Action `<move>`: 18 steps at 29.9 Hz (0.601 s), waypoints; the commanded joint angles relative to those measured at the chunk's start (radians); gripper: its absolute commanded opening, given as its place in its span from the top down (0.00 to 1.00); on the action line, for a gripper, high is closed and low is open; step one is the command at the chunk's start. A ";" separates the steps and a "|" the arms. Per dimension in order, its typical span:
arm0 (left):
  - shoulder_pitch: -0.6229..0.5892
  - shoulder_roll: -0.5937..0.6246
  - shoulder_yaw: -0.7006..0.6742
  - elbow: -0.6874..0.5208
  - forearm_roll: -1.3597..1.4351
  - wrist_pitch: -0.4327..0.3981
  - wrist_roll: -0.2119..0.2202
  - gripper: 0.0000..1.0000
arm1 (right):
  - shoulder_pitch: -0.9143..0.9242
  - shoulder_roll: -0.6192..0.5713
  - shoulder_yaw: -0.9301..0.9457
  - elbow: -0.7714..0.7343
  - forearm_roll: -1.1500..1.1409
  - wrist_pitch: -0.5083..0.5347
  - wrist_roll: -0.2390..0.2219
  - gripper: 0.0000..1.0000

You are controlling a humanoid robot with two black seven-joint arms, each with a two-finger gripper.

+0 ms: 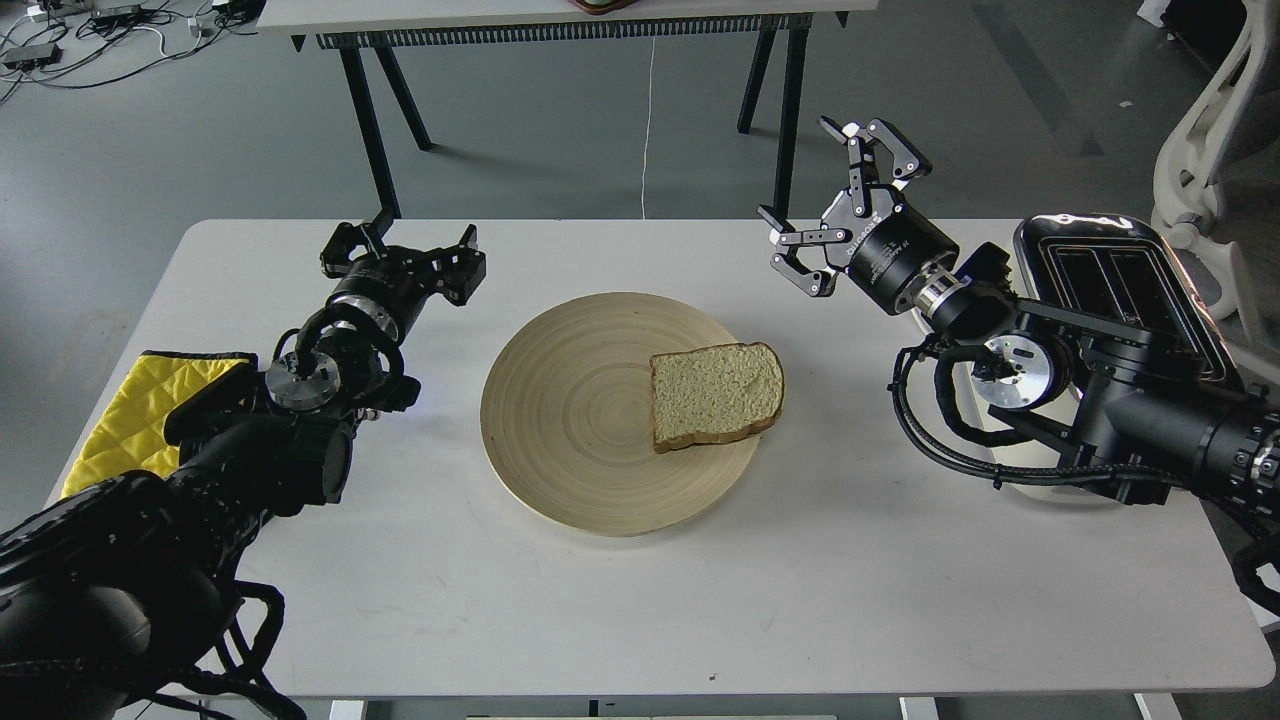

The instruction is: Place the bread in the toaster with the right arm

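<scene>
The bread [716, 395] should go in the toaster [1125, 270] after my right gripper grabs it next by its crust edge, which hangs over the plate.
A slice of bread [716, 395] lies flat on the right part of a round pale wooden plate [560, 420] at the table's middle. The toaster [1125, 270] stands at the table's right edge, its chrome top and two black slots showing, its body largely hidden behind my right arm. My right gripper [815, 205] hovers open, fingers spread wide, up and to the right of the bread and left of the toaster, holding nothing. My left gripper [400, 250] rests over the table's left side, open and empty, well left of the plate.
A yellow quilted cloth [140, 415] lies at the table's left edge under my left arm. A second table on black legs [385, 110] stands behind, and a white chair [1215, 150] is at the far right. Cables [90, 40] trail on the floor at the back left.
</scene>
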 commanded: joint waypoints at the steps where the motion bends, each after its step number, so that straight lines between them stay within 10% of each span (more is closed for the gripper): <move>1: -0.002 -0.005 0.000 0.000 0.000 0.000 -0.007 0.00 | 0.000 -0.003 0.000 0.000 -0.001 0.000 0.000 0.01; 18: -0.003 -0.006 0.000 -0.002 0.000 0.000 0.004 0.00 | 0.003 0.001 0.011 -0.011 -0.001 0.000 0.000 0.01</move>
